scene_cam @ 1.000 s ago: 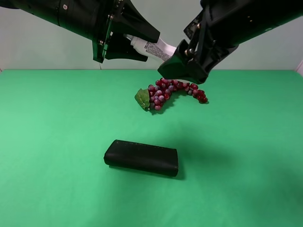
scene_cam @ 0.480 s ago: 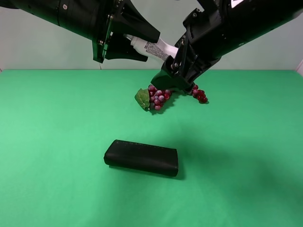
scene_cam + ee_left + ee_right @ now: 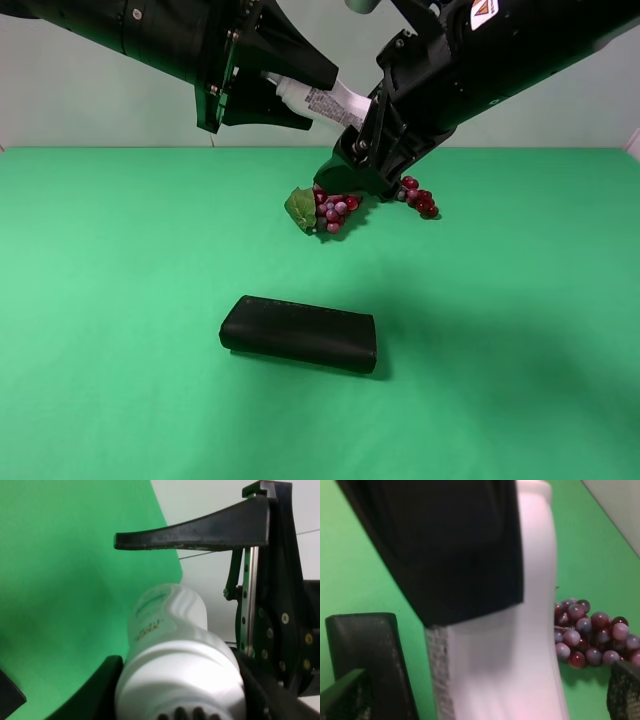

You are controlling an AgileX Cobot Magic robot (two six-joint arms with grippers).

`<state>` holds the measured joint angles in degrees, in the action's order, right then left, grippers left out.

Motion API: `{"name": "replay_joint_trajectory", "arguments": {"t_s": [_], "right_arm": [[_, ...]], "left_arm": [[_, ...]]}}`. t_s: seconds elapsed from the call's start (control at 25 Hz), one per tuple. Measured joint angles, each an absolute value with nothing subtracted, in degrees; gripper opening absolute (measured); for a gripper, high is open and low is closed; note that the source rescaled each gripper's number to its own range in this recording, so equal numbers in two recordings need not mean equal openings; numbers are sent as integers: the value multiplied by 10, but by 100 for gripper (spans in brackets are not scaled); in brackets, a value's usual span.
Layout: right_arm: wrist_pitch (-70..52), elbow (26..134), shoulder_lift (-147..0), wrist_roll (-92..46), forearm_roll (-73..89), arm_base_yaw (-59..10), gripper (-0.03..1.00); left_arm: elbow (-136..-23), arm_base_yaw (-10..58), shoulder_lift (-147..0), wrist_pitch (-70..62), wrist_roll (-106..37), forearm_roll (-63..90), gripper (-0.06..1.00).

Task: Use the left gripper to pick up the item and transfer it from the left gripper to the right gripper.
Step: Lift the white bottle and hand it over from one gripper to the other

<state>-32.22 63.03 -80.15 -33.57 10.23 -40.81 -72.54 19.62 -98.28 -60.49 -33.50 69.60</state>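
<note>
Next, my right gripper grabs the white bottle's body near its bottom end, to take over from my left gripper.
My left gripper is shut on the white bottle and holds it high above the back of the green table, tilted, its white bottom end pointing right. In the left wrist view the bottle fills the space between the fingers, with its ribbed cap toward the camera. My right gripper, on the arm with the orange sticker, is open at the bottle's free end. In the right wrist view the bottle lies between its spread fingers, and I cannot see contact.
A red grape bunch with a green leaf lies on the table below the two grippers and also shows in the right wrist view. A black oblong case lies nearer the front middle. The green cloth covers the table.
My right gripper has moved left and a little down, toward the bottle's free end, and now hides more of the grapes. The left gripper and bottle have not moved.
</note>
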Motion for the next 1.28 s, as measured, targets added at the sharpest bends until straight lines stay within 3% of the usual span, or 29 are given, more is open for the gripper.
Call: {"name": "replay_joint_trajectory", "arguments": {"t_s": [0.2,0.24,0.32,0.4,0.44,0.48,1.28], "right_arm": [[-322,630,-801,-336,102,-408,99],[-322,630,-801,-336,102,-408,95],[-322,630,-801,-336,102,-408,69],[-322,630,-801,-336,103,-408,33],[-322,630,-801,-336,103,-408,9],[-322,630,-801,-336,106,-408,6],[-322,630,-801,-336,109,-408,5]], "left_arm": [[-725,196,-983,-605,-335,696,1],[-725,196,-983,-605,-335,696,1],[-725,196,-983,-605,-335,696,1],[-725,196,-983,-605,-335,696,1],[-725,196,-983,-605,-335,696,1],[-725,196,-983,-604,-339,697,1],[-725,196,-983,-603,-340,698,1]]}}
